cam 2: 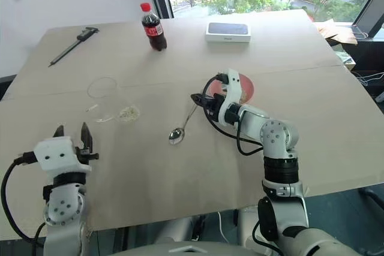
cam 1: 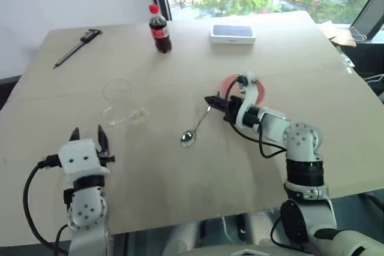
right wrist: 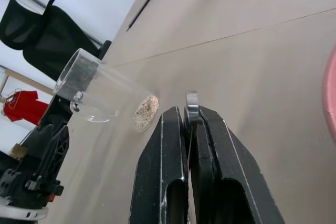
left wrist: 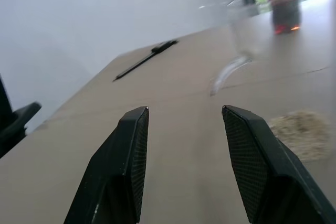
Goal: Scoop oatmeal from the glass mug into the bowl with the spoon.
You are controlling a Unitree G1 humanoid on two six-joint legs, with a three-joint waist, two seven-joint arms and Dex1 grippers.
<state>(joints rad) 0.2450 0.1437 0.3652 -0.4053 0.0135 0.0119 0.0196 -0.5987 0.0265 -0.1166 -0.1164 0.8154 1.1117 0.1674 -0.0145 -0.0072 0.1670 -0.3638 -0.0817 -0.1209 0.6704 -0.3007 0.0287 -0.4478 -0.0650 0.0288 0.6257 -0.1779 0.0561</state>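
Observation:
I will tilt the open glass mug toward the spoon after grabbing it next with my left gripper by its curved handle, because the loose oatmeal to be scooped lies at the bottom of it.
The clear glass mug (cam 1: 117,95) stands upright left of the table's middle, with a small heap of oatmeal (cam 1: 138,115) in its bottom. My left gripper (cam 1: 87,133) is open and empty near the front edge, short of the mug and apart from it. My right gripper (cam 1: 211,101) is shut on the handle end of the silver spoon (cam 1: 197,125). The spoon slants down toward me, its oval end (cam 1: 188,138) low at the tabletop. The pink bowl (cam 1: 258,90) sits just behind the right wrist, partly hidden by it. Mug and oatmeal (right wrist: 146,112) lie beyond the right fingers.
A cola bottle with a red cap (cam 1: 159,29) and a white box (cam 1: 233,33) stand at the far side. A black caliper (cam 1: 77,46) lies at the far left corner. The tan table (cam 1: 180,196) ends close in front of both arms.

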